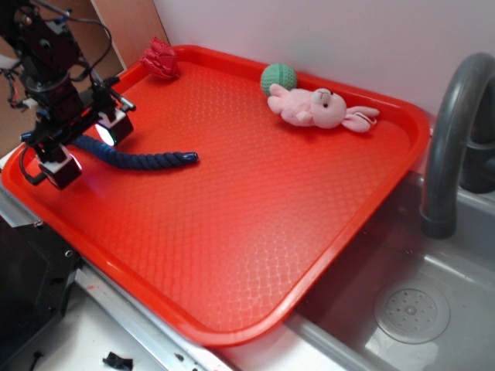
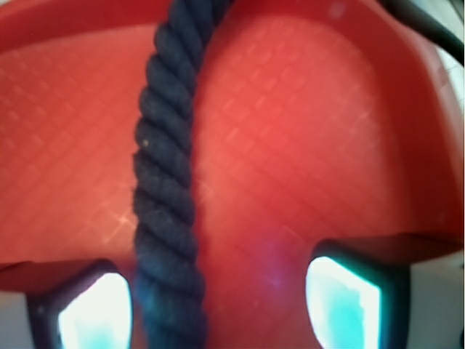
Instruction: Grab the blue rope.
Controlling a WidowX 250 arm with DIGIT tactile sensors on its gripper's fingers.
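My gripper should close, its lit fingers both low beside the blue rope over the red tray (image 2: 254, 196).
The blue rope (image 1: 139, 160) is a dark navy twisted cord lying wavy on the left part of the red tray (image 1: 255, 209). Its left end runs in between my fingers. My gripper (image 1: 87, 147) is low over the tray's left side, open, one finger on either side of the rope. In the wrist view the blue rope (image 2: 166, 189) runs from top to bottom between the two lit fingertips (image 2: 94, 314), much closer to the left one, with a wide gap to the right one. The gripper (image 2: 218, 309) does not squeeze it.
A pink plush bunny (image 1: 317, 108) and a green ball (image 1: 278, 77) lie at the tray's far edge. A red frayed knot toy (image 1: 160, 58) sits in the far left corner. A grey faucet (image 1: 452, 131) and sink (image 1: 410, 309) are to the right.
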